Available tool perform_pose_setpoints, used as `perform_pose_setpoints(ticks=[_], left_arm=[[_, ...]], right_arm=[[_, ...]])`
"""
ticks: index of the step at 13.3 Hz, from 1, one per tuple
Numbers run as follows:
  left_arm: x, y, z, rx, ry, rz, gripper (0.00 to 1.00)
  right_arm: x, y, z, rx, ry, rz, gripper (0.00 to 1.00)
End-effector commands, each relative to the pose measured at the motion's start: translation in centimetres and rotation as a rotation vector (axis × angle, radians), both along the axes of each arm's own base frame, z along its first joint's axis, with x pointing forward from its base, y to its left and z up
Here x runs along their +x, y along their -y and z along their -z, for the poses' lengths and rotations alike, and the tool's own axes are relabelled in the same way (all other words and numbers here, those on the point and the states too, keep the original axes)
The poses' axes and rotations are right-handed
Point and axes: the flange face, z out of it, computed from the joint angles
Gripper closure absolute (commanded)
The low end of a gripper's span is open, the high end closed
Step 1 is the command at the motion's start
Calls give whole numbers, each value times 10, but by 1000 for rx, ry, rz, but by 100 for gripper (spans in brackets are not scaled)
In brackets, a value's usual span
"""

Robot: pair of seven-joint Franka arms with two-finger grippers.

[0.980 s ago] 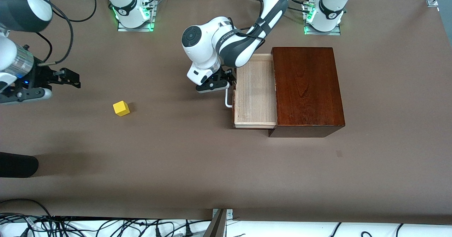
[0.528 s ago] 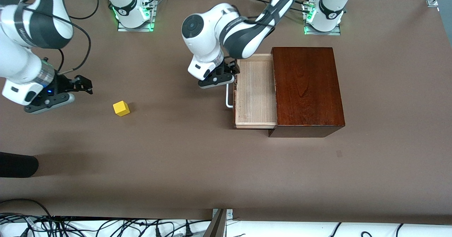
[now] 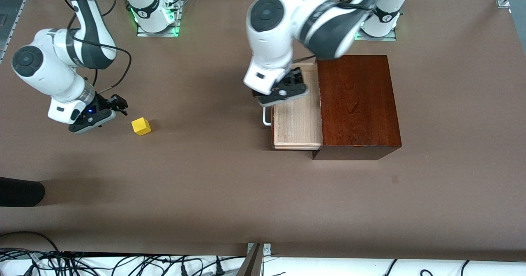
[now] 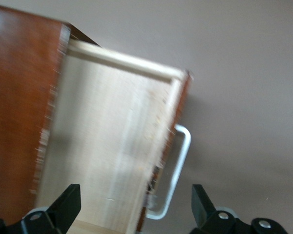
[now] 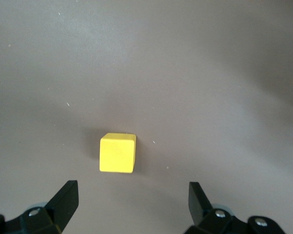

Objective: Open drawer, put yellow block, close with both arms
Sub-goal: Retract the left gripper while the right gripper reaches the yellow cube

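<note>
My right gripper will next grab the yellow block (image 3: 141, 126) by its opposite sides. Then it will put the block into the open drawer (image 3: 296, 121).
The drawer (image 3: 296, 121) stands pulled out of the mahogany box (image 3: 356, 103), its pale tray empty and its white handle (image 3: 266, 117) toward the right arm's end; it also shows in the left wrist view (image 4: 107, 146). My left gripper (image 3: 287, 89) is open and empty, up over the drawer's tray. The yellow block (image 3: 141, 126) lies on the table toward the right arm's end and shows in the right wrist view (image 5: 117, 153). My right gripper (image 3: 117, 105) is open and empty, just beside the block and above the table.
The brown table (image 3: 230, 193) spreads wide between the block and the drawer. A dark object (image 3: 20, 191) lies at the table edge at the right arm's end, nearer to the front camera. Cables (image 3: 82, 263) run along the front edge.
My left gripper has let go of the handle and risen over the drawer tray. My right gripper has moved in toward the yellow block. The drawer and block have stayed put.
</note>
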Motion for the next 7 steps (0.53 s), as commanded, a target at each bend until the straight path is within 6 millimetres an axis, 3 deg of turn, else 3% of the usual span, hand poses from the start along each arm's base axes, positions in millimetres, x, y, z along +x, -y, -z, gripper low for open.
perform_pose_setpoints(ticks=[1, 7], left_arm=[[11, -74, -43, -38, -14, -38, 0], [31, -228, -100, -72, -35, 156, 0]], right_arm=[[-1, -14, 23, 20, 12, -33, 0], [-3, -24, 66, 15, 38, -56, 0]])
